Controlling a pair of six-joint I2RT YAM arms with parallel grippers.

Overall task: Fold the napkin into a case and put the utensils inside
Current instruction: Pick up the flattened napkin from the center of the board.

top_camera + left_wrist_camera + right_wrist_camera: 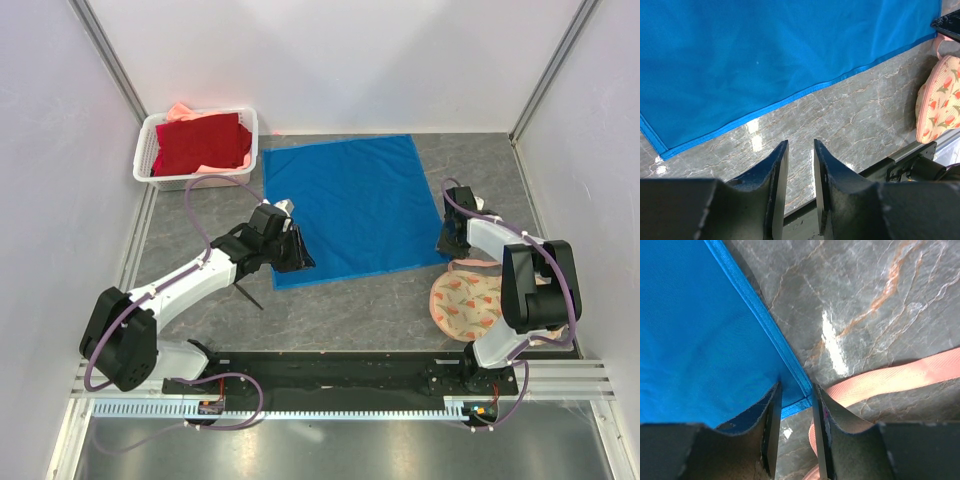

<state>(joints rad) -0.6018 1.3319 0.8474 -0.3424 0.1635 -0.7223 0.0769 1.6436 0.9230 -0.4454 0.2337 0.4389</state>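
My right gripper next needs to take hold of the napkin's near hemmed corner point(447, 261) point(804, 398) beside the peach strap, so the napkin can be folded with my left gripper working at the other near corner.
The bright blue napkin point(350, 205) lies spread flat in a single layer on the marble table; a soft case is in view. My left gripper point(296, 252) hovers at the napkin's near-left corner. In the left wrist view it point(801, 145) is open over bare marble, with the napkin's hem point(765, 107) just ahead. My right gripper point(450, 240) sits at the near-right corner. It point(795, 390) is open, its fingers straddling that corner of the napkin point(700, 340) without pinching it. One thin black utensil point(250, 297) pokes out beside the left arm.
A white basket point(150, 150) holding a dark red cloth point(203, 143) stands at the back left. A round peach floral case point(465, 300) lies under the right arm, and its peach strap point(890, 380) runs beside the right fingers. Walls close in the table.
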